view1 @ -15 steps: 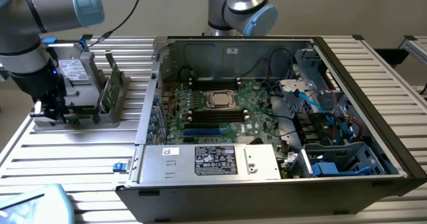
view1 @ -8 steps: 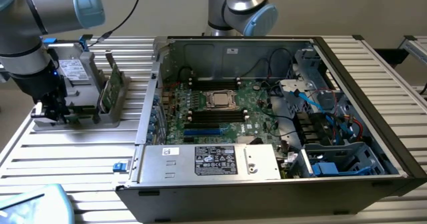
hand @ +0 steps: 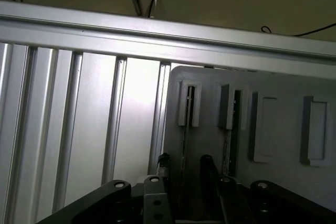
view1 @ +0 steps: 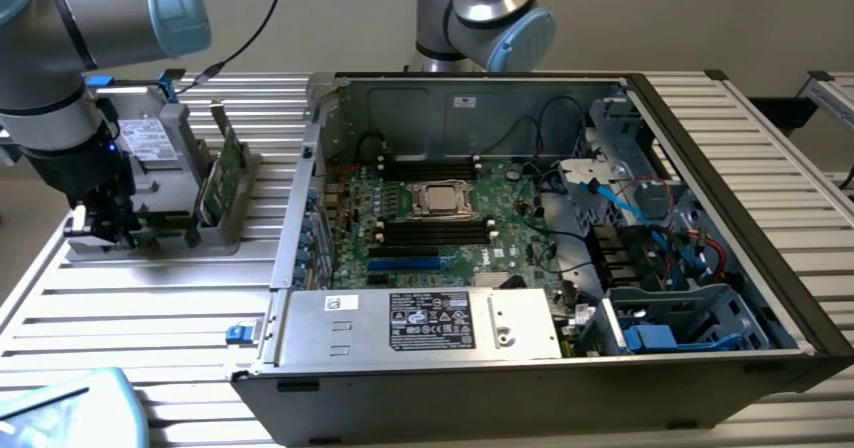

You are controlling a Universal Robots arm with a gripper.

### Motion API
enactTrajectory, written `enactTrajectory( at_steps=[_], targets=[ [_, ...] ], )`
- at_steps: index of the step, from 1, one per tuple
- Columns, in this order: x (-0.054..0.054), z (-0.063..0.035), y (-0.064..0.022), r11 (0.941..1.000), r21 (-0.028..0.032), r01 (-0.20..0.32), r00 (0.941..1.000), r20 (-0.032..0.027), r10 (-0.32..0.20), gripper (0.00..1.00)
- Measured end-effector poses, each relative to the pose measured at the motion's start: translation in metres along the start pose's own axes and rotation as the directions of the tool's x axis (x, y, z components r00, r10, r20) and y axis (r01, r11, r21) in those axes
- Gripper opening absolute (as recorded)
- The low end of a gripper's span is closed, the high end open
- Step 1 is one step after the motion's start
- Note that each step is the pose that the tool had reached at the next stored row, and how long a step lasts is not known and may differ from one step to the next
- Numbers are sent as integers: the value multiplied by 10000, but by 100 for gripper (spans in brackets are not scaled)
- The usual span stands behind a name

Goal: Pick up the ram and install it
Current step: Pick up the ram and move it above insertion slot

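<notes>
My gripper has to grab the ram by its bare middle (hand: 182, 174) next, because the holder's slot (hand: 189, 103) is around the end of the ram. Then it can install the ram.
The ram (hand: 184, 137) stands on edge in a slot of the grey holder rack (hand: 278, 192); I see it as a thin line. My gripper (hand: 185, 163) is lowered over it and open. One dark fingertip (hand: 163, 160) is on one side of the stick and the other (hand: 207, 163) on the far side, each with a gap to it. In the exterior view my gripper (view1: 104, 228) hangs at the near end of the rack (view1: 200, 236), on that view's left. The open computer case (view1: 747, 268) shows the motherboard (view1: 514, 208) with black memory slots (view1: 427, 234).
On the rack stand a silver hard drive (view1: 140, 138) and a broader green expansion card (view1: 230, 163). A second thin board edge (hand: 227, 145) sits in the neighbouring slot. Another robot arm (view1: 481, 13) stands behind the case. The power supply (view1: 427, 323) fills the case's front.
</notes>
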State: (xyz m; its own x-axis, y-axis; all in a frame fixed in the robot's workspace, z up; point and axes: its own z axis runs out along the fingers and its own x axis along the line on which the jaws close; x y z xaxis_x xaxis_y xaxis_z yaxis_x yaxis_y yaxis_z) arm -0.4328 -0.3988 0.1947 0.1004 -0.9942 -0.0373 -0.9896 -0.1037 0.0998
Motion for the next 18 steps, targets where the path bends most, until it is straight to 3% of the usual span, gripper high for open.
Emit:
enactTrajectory(
  at_steps=[18],
  targets=[
    [1, 26, -3, 10000, 0, 0, 10000, 0, 0, 35]
  ],
)
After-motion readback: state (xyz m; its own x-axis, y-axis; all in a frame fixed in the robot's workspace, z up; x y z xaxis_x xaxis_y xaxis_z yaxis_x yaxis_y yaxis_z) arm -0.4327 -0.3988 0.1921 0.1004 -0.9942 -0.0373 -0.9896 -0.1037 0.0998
